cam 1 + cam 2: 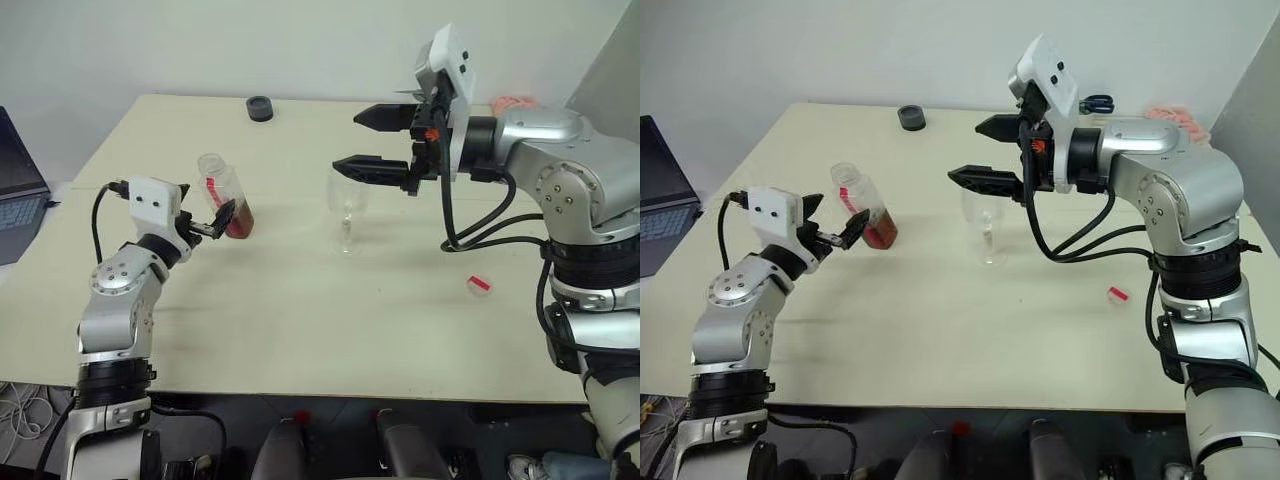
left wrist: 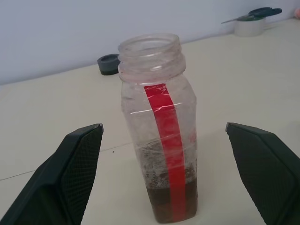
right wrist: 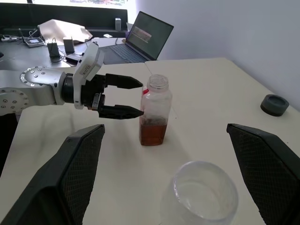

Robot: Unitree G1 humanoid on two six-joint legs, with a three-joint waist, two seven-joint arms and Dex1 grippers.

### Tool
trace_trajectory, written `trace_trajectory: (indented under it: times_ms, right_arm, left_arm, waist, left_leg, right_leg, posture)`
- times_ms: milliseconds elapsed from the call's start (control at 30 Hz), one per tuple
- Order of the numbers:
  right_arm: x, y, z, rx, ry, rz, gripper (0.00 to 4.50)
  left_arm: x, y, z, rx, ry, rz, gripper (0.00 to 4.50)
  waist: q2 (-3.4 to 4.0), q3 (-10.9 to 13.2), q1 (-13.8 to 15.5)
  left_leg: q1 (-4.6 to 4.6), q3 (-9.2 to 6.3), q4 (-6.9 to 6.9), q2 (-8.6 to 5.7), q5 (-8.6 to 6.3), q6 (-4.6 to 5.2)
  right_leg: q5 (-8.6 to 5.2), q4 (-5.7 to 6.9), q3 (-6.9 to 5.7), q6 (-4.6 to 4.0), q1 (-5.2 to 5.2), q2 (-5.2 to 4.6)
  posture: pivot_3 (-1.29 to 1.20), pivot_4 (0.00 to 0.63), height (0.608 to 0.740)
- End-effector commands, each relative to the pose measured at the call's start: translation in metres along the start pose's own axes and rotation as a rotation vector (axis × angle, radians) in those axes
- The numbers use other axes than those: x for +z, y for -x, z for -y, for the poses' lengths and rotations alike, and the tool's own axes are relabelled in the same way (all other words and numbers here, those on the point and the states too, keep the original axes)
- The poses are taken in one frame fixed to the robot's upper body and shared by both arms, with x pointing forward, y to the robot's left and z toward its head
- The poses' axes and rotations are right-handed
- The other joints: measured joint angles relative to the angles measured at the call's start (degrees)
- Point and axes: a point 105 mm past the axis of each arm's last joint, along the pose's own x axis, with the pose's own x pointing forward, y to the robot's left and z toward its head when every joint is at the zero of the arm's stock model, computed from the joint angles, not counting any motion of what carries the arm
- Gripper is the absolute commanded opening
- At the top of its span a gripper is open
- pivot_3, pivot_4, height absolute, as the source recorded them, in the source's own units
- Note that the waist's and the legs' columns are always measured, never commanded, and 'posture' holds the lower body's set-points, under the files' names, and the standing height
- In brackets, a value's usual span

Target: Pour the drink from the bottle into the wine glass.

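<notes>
My left gripper is to grip the bottle by the flat sides of its body (image 1: 227,197) next to pour, because the bottle's neck (image 1: 212,166) is round and ridged above a sloping part.
The bottle (image 1: 222,195) stands upright and uncapped on the cream table (image 1: 300,330), left of the middle. It is clear plastic with a red strip. A little reddish-brown drink (image 2: 161,206) lies in its bottom. My left gripper (image 3: 138,98) is level and open, its fingertips at either side of the bottle's near face, not closed on it. The wine glass (image 1: 347,205) is upright near the table's middle and looks empty. My right gripper (image 1: 346,140) hangs open in the air just above the glass, pointing left, holding nothing.
A red-and-white cap (image 1: 479,285) lies on the table right of the glass. A black round lid (image 1: 260,108) sits at the far edge. A laptop (image 1: 15,190) is off the left edge. A tape roll with scissors (image 2: 248,26) stands at the back.
</notes>
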Motion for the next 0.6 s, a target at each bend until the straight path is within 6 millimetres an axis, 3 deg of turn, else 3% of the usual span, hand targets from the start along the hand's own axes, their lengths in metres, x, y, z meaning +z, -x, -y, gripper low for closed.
trace_trajectory:
  times_ms: [33, 600]
  right_arm:
    - [0.008, 0.001, 0.003, -0.04, 0.042, 0.028, 4.44]
    - [-0.003, -0.001, 0.009, -0.071, -0.015, 0.01, 4.44]
  left_arm:
    - [0.006, -0.008, -0.001, -0.002, -0.009, 0.051, 4.5]
    - [0.006, -0.032, -0.005, 0.0, 0.018, 0.104, 4.5]
  waist:
    - [0.0, 0.0, 0.01]
    - [0.0, 0.0, 0.04]
  left_leg:
    - [0.0, 0.0, 0.0, 0.0, 0.0, 0.0]
    - [-0.03, -0.07, 0.0, -0.03, 0.0, 0.0]
  right_leg:
    - [0.0, 0.0, 0.0, 0.0, 0.0, 0.0]
    - [0.01, 0.02, -0.07, 0.0, -0.01, -0.03]
  posture:
    - [0.0, 0.15, 0.74]
    - [0.0, 0.15, 0.74]
